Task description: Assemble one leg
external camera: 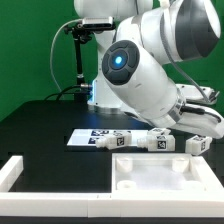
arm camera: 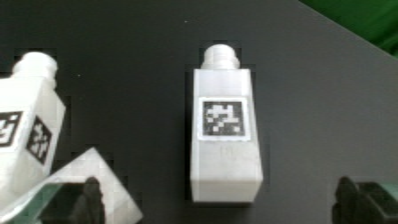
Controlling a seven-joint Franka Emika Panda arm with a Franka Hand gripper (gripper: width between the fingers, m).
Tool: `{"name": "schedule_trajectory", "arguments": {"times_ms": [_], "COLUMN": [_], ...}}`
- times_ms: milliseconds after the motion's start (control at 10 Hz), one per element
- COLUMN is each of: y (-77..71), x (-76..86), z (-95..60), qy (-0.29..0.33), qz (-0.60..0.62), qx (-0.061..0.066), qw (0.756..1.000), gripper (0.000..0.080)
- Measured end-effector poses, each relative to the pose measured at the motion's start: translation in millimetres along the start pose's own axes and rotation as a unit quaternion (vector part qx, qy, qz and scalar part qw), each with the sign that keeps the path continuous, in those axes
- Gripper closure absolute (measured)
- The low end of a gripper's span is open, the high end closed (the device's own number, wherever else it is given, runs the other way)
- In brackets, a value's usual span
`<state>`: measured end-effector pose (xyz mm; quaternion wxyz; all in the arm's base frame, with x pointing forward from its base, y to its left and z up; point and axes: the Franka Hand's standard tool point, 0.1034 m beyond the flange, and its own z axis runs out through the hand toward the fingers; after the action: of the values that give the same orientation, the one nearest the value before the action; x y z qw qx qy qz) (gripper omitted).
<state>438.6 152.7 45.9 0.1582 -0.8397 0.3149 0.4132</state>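
My fingers stop above the leg's blunt end (arm camera: 226, 184), so closing now would miss. My gripper goes lower and toward the tag next, and then it closes on the middle of the leg.
A leg (arm camera: 224, 125), a chunky white peg with a square tag on its side and a small stud at one end, lies flat on the black table. My gripper (arm camera: 222, 203) is open above it, its dark fingertips (arm camera: 79, 200) wide apart on either side of the leg's blunt end and not touching it. A second leg (arm camera: 29, 110) lies close beside it, partly behind one fingertip. In the exterior view, four legs (external camera: 165, 143) lie in a row on the table, and my gripper (external camera: 198, 120) hangs over the ones at the exterior view's right.
The marker board (external camera: 92, 138) lies flat beside the row of legs. The large white tabletop slab (external camera: 165, 178) sits at the front right. A white border frame (external camera: 18, 172) runs along the front left. The arm's bulky body fills the middle.
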Motion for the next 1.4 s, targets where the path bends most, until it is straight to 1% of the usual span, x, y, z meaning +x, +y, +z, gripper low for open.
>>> {"name": "schedule_trajectory", "arguments": {"times_ms": [100, 200, 400, 500, 700, 900, 1000, 1100, 1200, 1300, 1400], "y": [-5.6, -9.2, -12.1, -12.7, -9.0, -8.4, -8.0, -7.5, -7.2, -7.1, -7.0], "x": [-4.6, -5.7, -2.4, 0.4, 8.8, 13.6, 14.0, 14.4, 14.6, 14.8, 14.9], "z": [11.7, 21.5, 38.6, 43.2, 47.7, 47.5, 47.6, 47.5, 47.3, 47.0, 46.2], "qy": [0.004, 0.008, 0.012, 0.014, 0.016, 0.015, 0.015, 0.015, 0.015, 0.015, 0.015], "qz": [0.008, 0.011, 0.017, 0.017, 0.023, 0.026, 0.027, 0.027, 0.028, 0.028, 0.028], "qx": [-0.003, -0.006, -0.011, -0.012, -0.012, -0.011, -0.011, -0.010, -0.010, -0.010, -0.009], "qw": [1.000, 1.000, 1.000, 1.000, 1.000, 0.999, 0.999, 0.999, 0.999, 0.999, 0.999], "gripper": [0.0150, 0.0150, 0.0150, 0.0150, 0.0150, 0.0150, 0.0258, 0.0394, 0.0394, 0.0515, 0.0515]}}
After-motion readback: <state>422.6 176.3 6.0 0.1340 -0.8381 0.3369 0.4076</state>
